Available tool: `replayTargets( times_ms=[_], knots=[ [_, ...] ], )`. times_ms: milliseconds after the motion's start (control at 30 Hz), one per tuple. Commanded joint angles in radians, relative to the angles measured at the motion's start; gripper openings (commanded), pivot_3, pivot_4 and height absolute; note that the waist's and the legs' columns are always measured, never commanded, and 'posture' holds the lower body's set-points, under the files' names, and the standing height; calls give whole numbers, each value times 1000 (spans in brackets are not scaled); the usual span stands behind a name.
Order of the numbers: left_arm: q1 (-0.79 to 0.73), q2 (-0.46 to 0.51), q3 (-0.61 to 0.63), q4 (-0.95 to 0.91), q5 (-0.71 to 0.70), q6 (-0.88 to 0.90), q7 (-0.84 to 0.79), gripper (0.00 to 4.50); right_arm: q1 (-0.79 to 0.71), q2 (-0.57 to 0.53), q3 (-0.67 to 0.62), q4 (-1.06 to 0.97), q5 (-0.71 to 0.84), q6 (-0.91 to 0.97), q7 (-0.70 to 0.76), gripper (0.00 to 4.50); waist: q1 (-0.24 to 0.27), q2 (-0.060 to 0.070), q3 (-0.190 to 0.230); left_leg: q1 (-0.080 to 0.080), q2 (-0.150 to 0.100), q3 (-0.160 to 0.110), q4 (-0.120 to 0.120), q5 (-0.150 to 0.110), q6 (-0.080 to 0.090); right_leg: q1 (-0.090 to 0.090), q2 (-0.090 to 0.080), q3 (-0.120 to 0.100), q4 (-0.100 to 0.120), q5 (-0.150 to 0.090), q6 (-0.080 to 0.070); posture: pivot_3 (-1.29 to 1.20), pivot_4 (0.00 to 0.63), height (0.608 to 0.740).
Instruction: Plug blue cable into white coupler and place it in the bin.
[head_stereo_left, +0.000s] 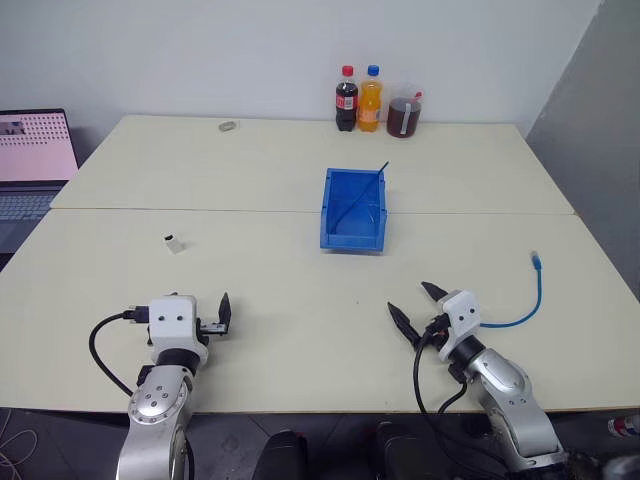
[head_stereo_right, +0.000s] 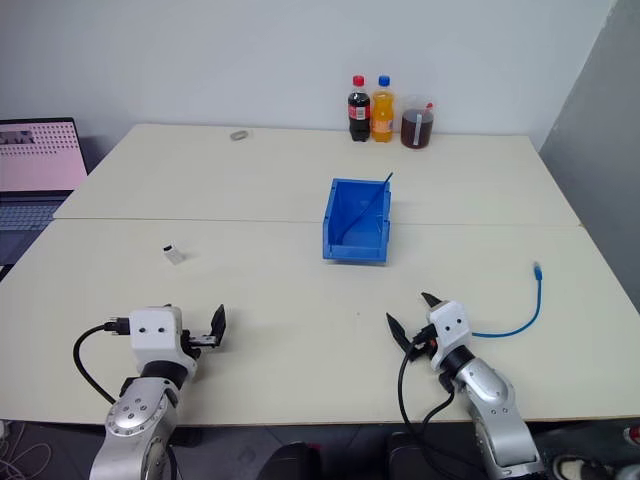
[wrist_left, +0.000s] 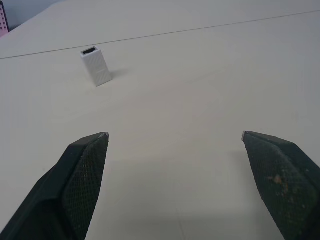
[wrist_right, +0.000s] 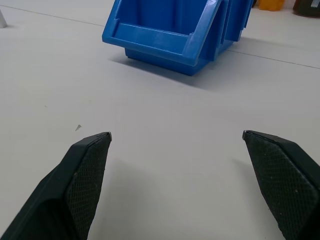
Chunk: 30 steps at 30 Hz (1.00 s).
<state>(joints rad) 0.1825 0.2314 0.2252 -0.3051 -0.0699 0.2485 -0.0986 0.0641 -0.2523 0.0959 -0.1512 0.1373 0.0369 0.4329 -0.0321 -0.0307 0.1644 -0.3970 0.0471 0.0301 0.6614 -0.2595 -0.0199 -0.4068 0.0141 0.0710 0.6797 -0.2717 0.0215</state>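
I should grab the cable with my right gripper next, by the cord just behind the boot of its clear plug, because the blue cable's cord lies in a slack curve.
The white coupler stands on the table's left half, a small block with a dark opening on top, also seen ahead of my left gripper as the coupler. The left gripper hovers open near the front edge, well short of the coupler. The blue cable lies curved on the right side, its clear plug end pointing away. My right gripper is open, just left of the cable's near end, and faces the bin. The blue bin sits mid-table, lowered lip toward me.
A thin dark-blue strand leans inside the bin. Two bottles and a jar of dark liquid stand at the back edge. A small grey ring lies back left. An open laptop sits beyond the table's left side.
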Motion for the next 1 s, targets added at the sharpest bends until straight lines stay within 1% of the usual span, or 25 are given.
replayTargets(
  times_ms=[33,333,500,600,633,700,767,800,900,1000],
  knots=[
    [3,7,8,-18,7,-48,-5,4500,-1,-4,-13,-35,5,-7,-1,4473,0,0,0,0,0,0,0,0,0,0,0,0,0,0,0,0,150,740],
    [23,3,-4,-40,11,-30,1,4500,1,-3,-6,-34,3,-9,1,4473,0,0,0,0,0,0,0,0,0,0,0,0,0,0,0,0,150,740],
    [35,11,-12,-46,11,-58,-19,4500,6,-4,-5,-39,1,-14,0,4473,0,0,0,0,0,0,0,0,0,0,0,0,0,0,0,0,150,740],
    [66,16,-6,-74,-80,-57,-108,4500,9,-4,-9,-45,1,-21,-2,4473,0,0,0,0,0,0,0,0,0,0,0,0,0,0,0,0,150,740],
    [78,29,-9,-87,-108,-62,-152,4500,11,-3,-12,-51,2,-25,-4,4473,0,0,0,0,0,0,0,0,0,0,0,0,0,0,0,0,150,740],
    [95,78,-33,-105,-111,-68,-227,4500,17,-3,-16,-68,3,-34,-7,4473,0,0,0,0,0,0,0,0,0,0,-1,0,0,-1,-1,0,150,740],
    [98,108,-45,-111,-103,-73,-258,4500,19,-3,-17,-78,3,-36,-8,4473,0,0,1,0,0,0,0,0,0,-1,-1,0,0,-4,-6,0,150,740],
    [85,141,-65,-126,-98,-87,-298,4500,22,-2,-21,-94,6,-34,-13,4473,0,0,1,0,1,0,0,0,0,-1,-1,0,0,-4,-7,0,150,740],
    [-84,238,-143,-182,-209,15,-472,4500,30,-2,-86,-172,35,3,-55,4473,9,-1,4,-1,0,-1,0,0,0,-1,-1,-1,0,-4,-8,0,150,740],
    [-222,315,-201,-193,-302,140,-591,4500,13,-4,-170,-211,36,67,-130,4473,12,-1,4,-2,-1,-1,1,0,0,-1,0,-2,0,-4,-7,0,150,740]
  ],
)
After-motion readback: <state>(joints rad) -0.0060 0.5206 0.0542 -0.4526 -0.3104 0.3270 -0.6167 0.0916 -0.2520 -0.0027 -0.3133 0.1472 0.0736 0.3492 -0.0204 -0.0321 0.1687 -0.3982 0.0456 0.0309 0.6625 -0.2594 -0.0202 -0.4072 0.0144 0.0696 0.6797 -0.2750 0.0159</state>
